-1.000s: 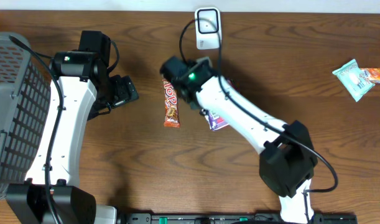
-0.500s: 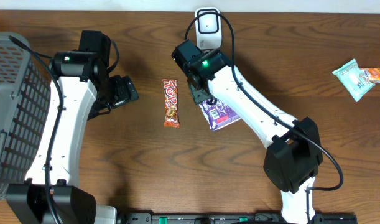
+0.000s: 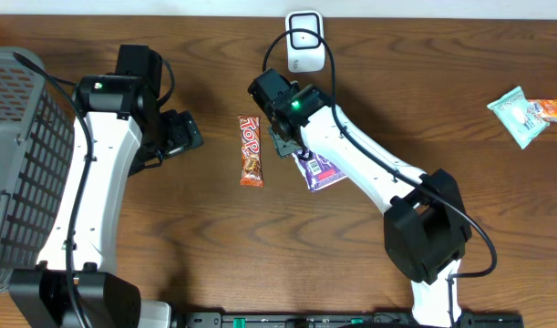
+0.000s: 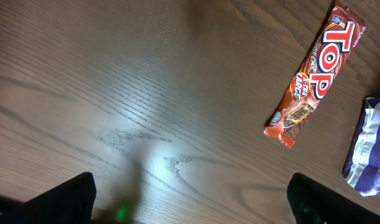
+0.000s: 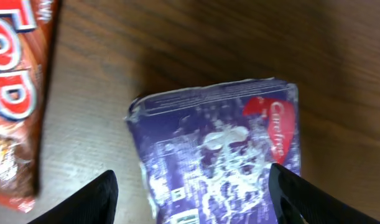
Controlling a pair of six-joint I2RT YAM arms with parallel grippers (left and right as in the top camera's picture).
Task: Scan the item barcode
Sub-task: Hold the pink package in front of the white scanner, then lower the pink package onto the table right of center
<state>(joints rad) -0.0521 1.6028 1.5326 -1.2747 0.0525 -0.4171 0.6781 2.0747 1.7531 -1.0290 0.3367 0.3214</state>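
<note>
My right gripper should next grip the purple snack packet by one edge, keeping most of its broad sides free for barcode scanning.
A purple snack packet point(image 5: 221, 143) lies flat on the wooden table, and my right gripper point(image 5: 193, 199) hangs over it, open, with a dark finger on each side of it. From overhead this gripper point(image 3: 287, 141) sits at the purple packet's point(image 3: 322, 171) left end. A red TOP chocolate bar point(image 3: 251, 150) lies just left of it. The white scanner point(image 3: 304, 41) stands at the table's back edge. My left gripper point(image 3: 182, 135) is wide open over bare wood, left of the TOP bar point(image 4: 317, 74), with nothing between its fingers.
A grey wire basket point(image 3: 18, 173) takes up the far left. A pale green snack packet point(image 3: 524, 114) lies at the far right. My right arm's own cable loops along it.
My right wrist has swung back toward the scanner, uncovering more of the purple packet, then edged slightly left. The left arm has not moved.
</note>
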